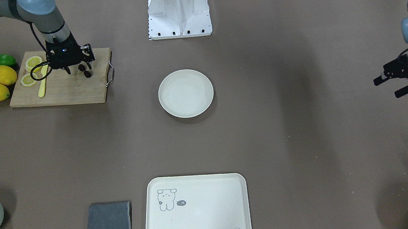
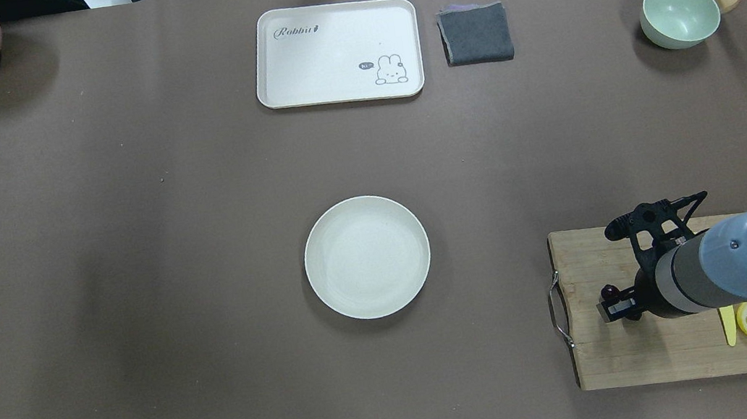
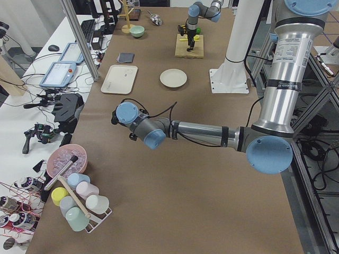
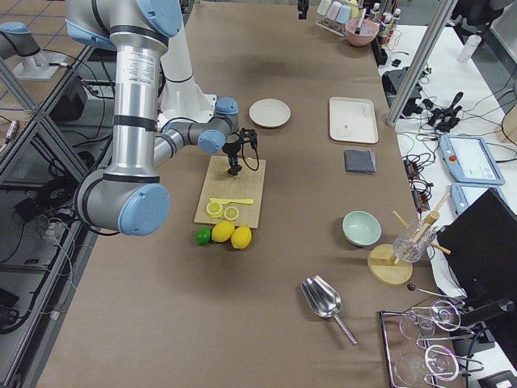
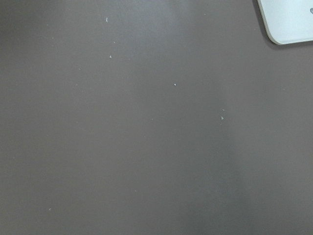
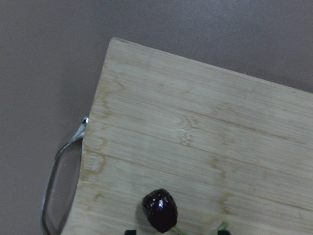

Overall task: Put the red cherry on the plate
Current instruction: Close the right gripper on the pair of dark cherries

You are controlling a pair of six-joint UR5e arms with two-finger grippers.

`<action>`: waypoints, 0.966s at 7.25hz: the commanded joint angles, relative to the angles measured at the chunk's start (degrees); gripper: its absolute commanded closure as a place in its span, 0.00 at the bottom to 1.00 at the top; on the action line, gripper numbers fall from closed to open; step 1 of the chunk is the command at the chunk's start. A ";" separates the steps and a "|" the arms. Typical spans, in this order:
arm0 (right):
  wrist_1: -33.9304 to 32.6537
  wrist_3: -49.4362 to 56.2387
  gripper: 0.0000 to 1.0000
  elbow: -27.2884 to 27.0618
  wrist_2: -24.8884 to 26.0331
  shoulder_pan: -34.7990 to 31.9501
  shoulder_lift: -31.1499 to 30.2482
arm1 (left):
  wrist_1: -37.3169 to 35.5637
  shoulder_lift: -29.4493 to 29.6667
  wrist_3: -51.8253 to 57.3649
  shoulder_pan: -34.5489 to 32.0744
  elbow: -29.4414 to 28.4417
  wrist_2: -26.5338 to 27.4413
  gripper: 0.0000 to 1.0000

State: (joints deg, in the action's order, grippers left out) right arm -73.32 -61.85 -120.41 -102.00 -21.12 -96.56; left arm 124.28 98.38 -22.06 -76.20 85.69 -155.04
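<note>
My right gripper pinches the red cherry by its thin green stem next, because the cherry's dark fruit (image 6: 160, 210) is round and glossy.
The red cherry (image 1: 85, 71) is a dark maroon pair on thin green stems, lying on the wooden cutting board (image 1: 65, 89) near its handle end. My right gripper (image 1: 78, 69) hangs straight over it, open, with one finger on each side. In the right wrist view one cherry (image 6: 159, 210) shows just above the fingertips (image 6: 129, 231) at the frame's bottom edge. The plate (image 1: 186, 93), round, cream and empty, sits at the table's middle, well away from the board (image 2: 656, 345). My left gripper (image 1: 397, 84) hovers open and empty at the far side.
Lemon slices (image 1: 33, 63) and a yellow knife (image 1: 43, 84) share the board; two lemons (image 1: 4, 75) and a lime (image 1: 5, 60) lie beside it. The rabbit tray (image 1: 196, 208), a grey cloth (image 1: 108, 225) and a mint bowl (image 2: 679, 14) line the far edge.
</note>
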 commanded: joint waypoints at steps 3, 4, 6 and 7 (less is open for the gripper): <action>0.37 -1.96 1.00 -0.26 2.86 2.57 -0.03 | 0.00 -0.12 0.00 0.00 0.00 0.00 0.02; 0.37 -2.48 1.00 -0.70 2.78 2.49 -0.03 | 0.00 -0.12 0.00 -0.09 0.00 0.00 0.02; -0.24 -2.13 1.00 -4.90 -2.46 -1.96 -0.38 | 0.00 -0.12 0.00 -0.09 0.09 0.00 0.02; -0.42 -1.52 1.00 -6.92 -8.50 -7.13 -0.91 | 0.00 -0.04 0.00 0.00 0.09 0.00 0.02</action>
State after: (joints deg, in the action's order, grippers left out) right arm -73.43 -63.93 -124.75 -104.30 -22.94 -96.96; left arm 124.28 98.28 -22.06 -76.27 85.77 -155.04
